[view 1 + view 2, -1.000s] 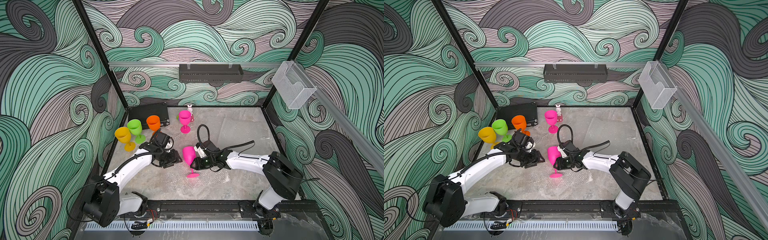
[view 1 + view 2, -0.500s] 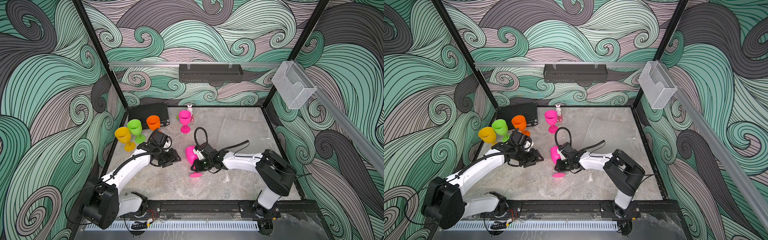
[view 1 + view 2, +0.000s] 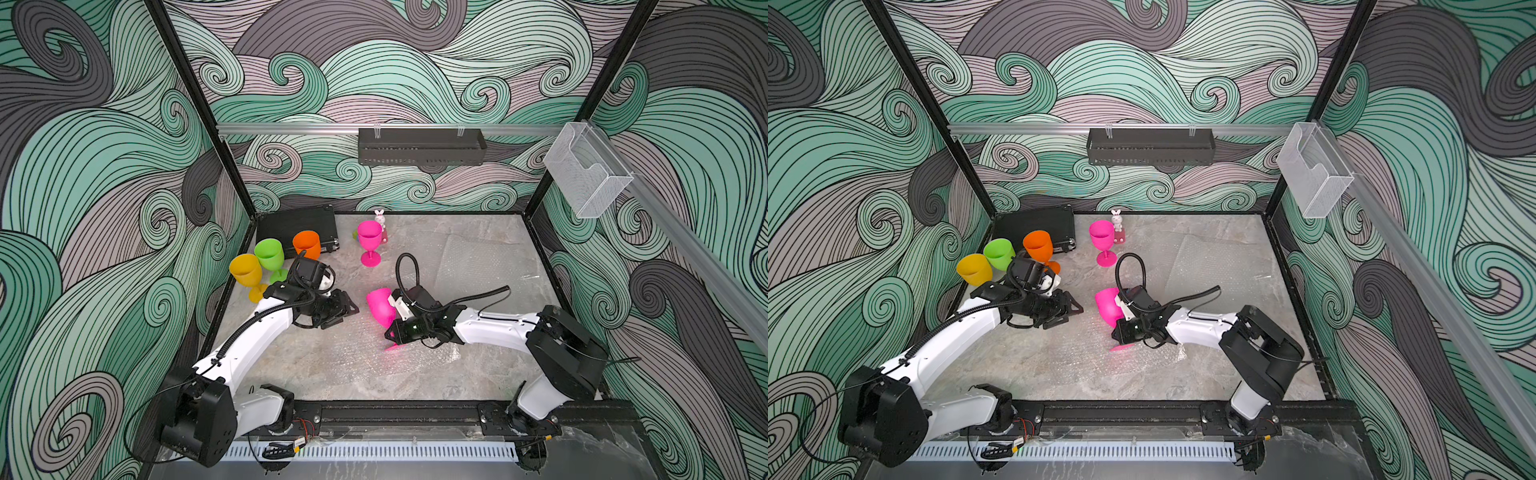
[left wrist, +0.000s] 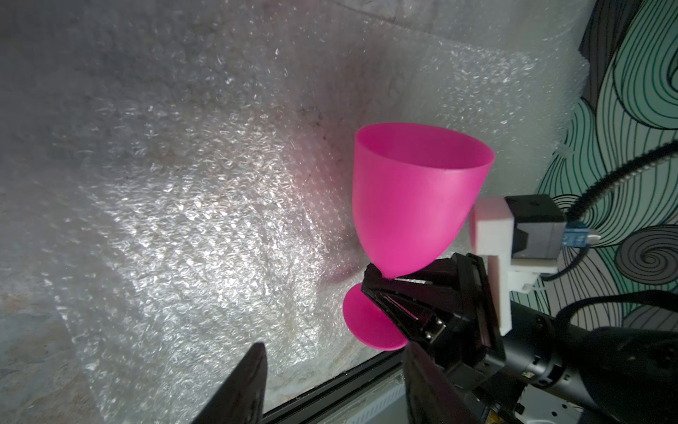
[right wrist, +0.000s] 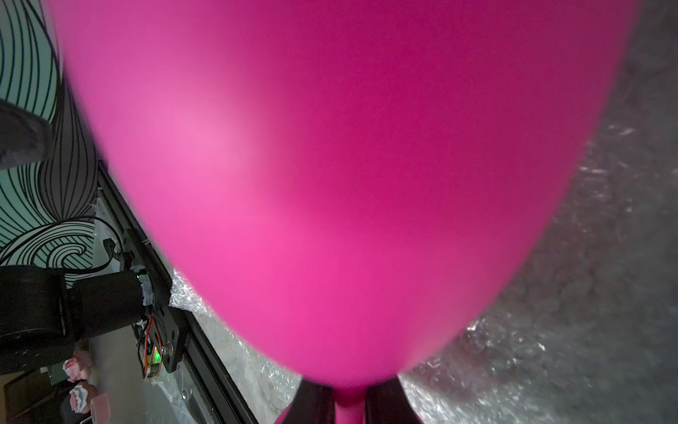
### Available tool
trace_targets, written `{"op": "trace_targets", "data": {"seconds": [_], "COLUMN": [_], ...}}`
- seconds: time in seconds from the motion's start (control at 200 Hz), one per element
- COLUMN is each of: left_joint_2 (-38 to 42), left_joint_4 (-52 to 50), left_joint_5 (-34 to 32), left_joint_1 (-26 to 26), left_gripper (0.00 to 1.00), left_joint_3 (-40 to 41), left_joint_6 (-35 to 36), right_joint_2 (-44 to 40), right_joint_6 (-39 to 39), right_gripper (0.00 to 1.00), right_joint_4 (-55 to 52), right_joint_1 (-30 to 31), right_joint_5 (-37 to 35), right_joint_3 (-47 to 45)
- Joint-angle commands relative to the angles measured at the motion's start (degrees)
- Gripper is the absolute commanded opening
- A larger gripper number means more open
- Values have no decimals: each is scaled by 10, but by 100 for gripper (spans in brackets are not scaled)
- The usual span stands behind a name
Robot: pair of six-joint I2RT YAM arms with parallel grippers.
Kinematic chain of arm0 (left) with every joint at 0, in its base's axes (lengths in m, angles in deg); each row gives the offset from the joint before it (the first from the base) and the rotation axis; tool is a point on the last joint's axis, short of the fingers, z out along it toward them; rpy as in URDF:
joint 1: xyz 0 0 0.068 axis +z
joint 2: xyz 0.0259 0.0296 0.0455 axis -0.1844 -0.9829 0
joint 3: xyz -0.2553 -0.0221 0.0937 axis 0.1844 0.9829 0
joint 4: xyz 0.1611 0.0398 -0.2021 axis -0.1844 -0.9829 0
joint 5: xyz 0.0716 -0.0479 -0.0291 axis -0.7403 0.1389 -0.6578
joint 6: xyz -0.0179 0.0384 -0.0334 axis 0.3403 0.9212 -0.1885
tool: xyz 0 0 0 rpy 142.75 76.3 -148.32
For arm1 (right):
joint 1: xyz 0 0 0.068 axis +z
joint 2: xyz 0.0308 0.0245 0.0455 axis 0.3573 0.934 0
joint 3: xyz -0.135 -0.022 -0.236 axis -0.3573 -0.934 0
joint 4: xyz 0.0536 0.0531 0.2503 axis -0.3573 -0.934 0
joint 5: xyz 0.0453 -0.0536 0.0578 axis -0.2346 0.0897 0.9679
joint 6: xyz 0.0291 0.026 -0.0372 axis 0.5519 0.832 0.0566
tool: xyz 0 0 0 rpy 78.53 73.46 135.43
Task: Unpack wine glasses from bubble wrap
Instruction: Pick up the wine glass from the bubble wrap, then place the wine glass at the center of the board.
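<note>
The left gripper should next grip the hot pink wine glass [image 3: 380,308] by the rim of its bowl and leave the base of the glass free, so the glass can be set upright.
A hot pink wine glass [image 3: 380,308] [image 3: 1106,305] leans over the flattened bubble wrap [image 3: 353,357] at mid-table. My right gripper [image 3: 392,334] [image 3: 1121,332] is shut on its stem, just under the bowl. In the right wrist view the pink bowl [image 5: 312,183] fills the picture, and the right gripper [image 5: 348,407] has a dark finger on each side of the stem. My left gripper [image 3: 348,308] [image 4: 335,352] stands open and empty a short way left of the glass [image 4: 411,205]. Yellow [image 3: 246,270], lime green [image 3: 269,253], orange [image 3: 306,244] and a second pink glass [image 3: 369,235] stand upright at the back left.
A black case [image 3: 301,226] lies in the back left corner, with a small white rabbit figurine [image 3: 379,216] beside it. Another flat sheet of bubble wrap [image 3: 469,266] covers the back right. A black shelf [image 3: 419,145] and a clear holder [image 3: 582,174] hang on the walls.
My right gripper has closed its jaws on the pink glass's stem, and the glass is still leaning over. The left arm has stayed nearly still.
</note>
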Motion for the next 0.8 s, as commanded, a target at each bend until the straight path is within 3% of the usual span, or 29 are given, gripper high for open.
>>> {"op": "trace_targets", "data": {"seconds": [0.0,0.195,0.435,0.796], "left_joint_2": [26,58,43,52], "left_joint_4": [-4,75,164,189], "left_joint_5": [55,112,256,273], "left_joint_1": [22,54,61,52], "left_gripper": [58,58,59,52], "left_joint_3": [-37,-35,-36,-1], "left_joint_6": [-12,-72,-145,-159], "right_joint_2": [-56,-135,-196,-222], "right_joint_6": [-59,-156,-253,-308], "right_gripper": [16,17,17,17], "right_joint_4": [50,79,72,68], "right_joint_1": [0,2,21,31], "right_joint_5": [-2,-4,-53,-93], "right_joint_3": [-20,-56,-78,-77]}}
